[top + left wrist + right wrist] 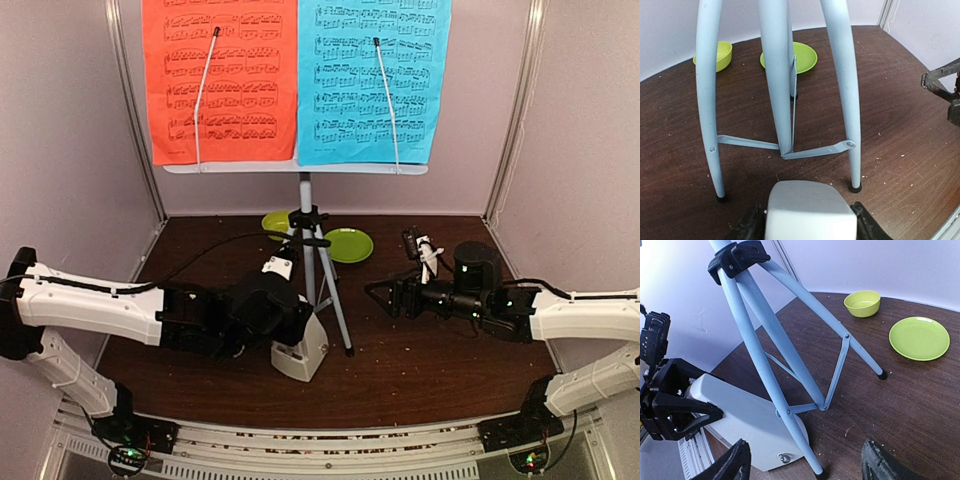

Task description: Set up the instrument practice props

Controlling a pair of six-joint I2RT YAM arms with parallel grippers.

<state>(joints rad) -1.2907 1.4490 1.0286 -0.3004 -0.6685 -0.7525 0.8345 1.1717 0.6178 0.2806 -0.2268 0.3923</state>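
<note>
The metronome's base is at the tabletop, free of the tripod's feet, and would stay there, so it is time for my left gripper to open now.
The music-stand desk [295,168] stands on the grey tripod [318,270] and carries a red sheet [220,80] and a blue sheet [380,80] side by side. The whitish metronome [300,352] is down at table level by the tripod's near legs [777,75]. My left gripper [290,338] is shut on the metronome [810,210], a black finger on each side of it. My right gripper [378,292] hovers to the right of the tripod [765,335], open and holding nothing, facing the metronome [740,425].
A lime-green bowl [275,222] and a lime-green plate [348,245] lie behind the tripod near the back wall. White walls close in the brown table on three sides. Crumbs speckle the tabletop. The tripod's feet stand between the two arms.
</note>
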